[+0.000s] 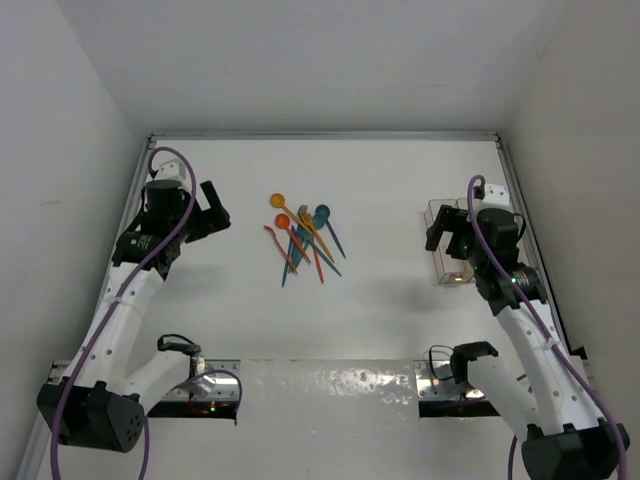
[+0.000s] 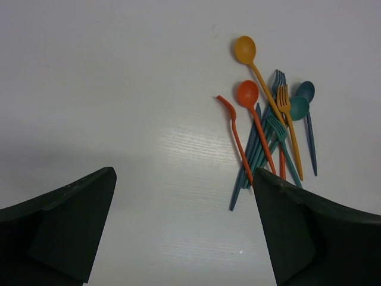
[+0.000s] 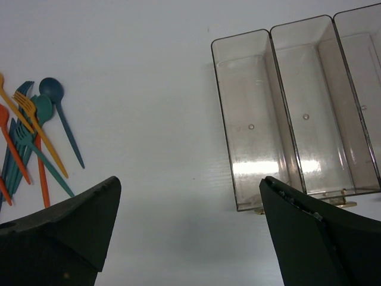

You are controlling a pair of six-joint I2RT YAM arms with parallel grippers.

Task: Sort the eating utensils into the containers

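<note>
The fork's handle needs to stay free for my right gripper to grab, so my left gripper will next grab the orange fork by its neck [image 1: 275, 237] [image 2: 234, 122].
The eating utensils [image 1: 303, 240] lie in a loose pile at the table's middle: orange, yellow-orange, teal and blue spoons and forks. In the left wrist view the pile [image 2: 271, 128] lies ahead and to the right, with an orange spoon [image 2: 248, 93] and a yellow-orange spoon [image 2: 244, 49] on top. My left gripper [image 2: 183, 179] is open and empty, above bare table left of the pile [image 1: 212, 215]. The containers [image 3: 280, 101], three clear joined bins, are empty. My right gripper [image 3: 190, 182] is open and empty, hovering at their near left corner [image 1: 447, 232].
White walls close the table on the left, back and right, with a metal rail [image 1: 320, 135] along the back edge. A shiny metal plate [image 1: 330, 385] lies between the arm bases at the front. The utensils also show at the right wrist view's left edge [image 3: 36, 143].
</note>
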